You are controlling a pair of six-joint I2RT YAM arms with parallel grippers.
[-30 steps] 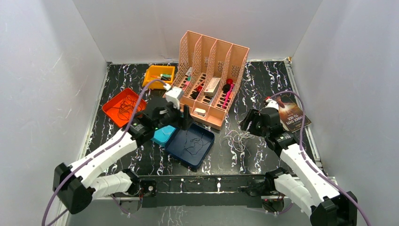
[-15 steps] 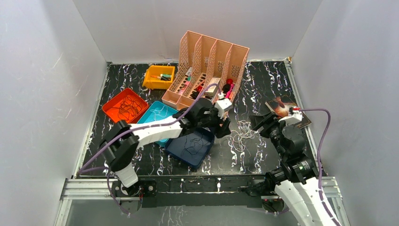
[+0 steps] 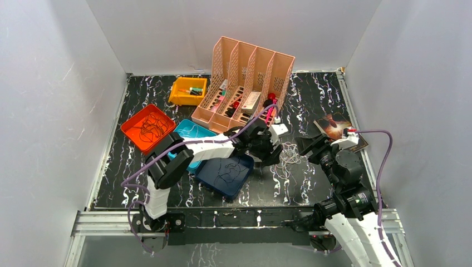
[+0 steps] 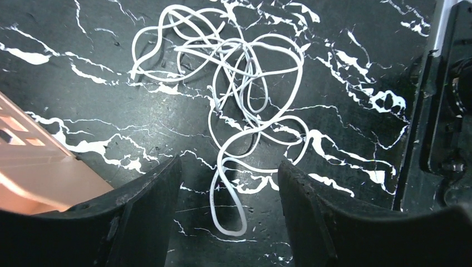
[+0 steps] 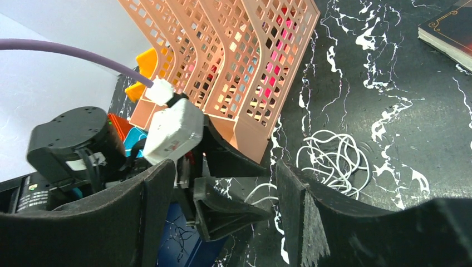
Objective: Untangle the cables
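The two fingers of the left gripper are down at the tabletop, one on each side of the loose white loop [image 4: 221, 170], so it is ready and will close on the cable.
A tangle of thin white cables [image 3: 287, 156] lies on the black marbled table between my two grippers. In the left wrist view the tangle [image 4: 214, 105] spreads just ahead of my left gripper [image 4: 229, 167]. That gripper is open, and one loose loop [image 4: 215, 186] lies on the table between its fingers, not pinched. From above, the left gripper [image 3: 273, 154] sits at the tangle's left edge and my right gripper [image 3: 304, 146] at its right edge. The right gripper [image 5: 222, 167] is open and holds nothing. It faces the left gripper's fingers [image 5: 245, 208], with the cables [image 5: 332, 161] off to the right.
A dark blue tray [image 3: 225, 173] holding a black wire sits left of the tangle. Beyond it are a teal tray [image 3: 188, 131], an orange tray [image 3: 147, 127] with dark wires and a yellow bin [image 3: 188, 90]. A pink file organizer [image 3: 245, 92] stands behind. A book [image 3: 340, 128] lies right.
My left arm has swung right from over the trays to the white tangle. The right arm has changed pose, its gripper staying at the tangle's right edge.
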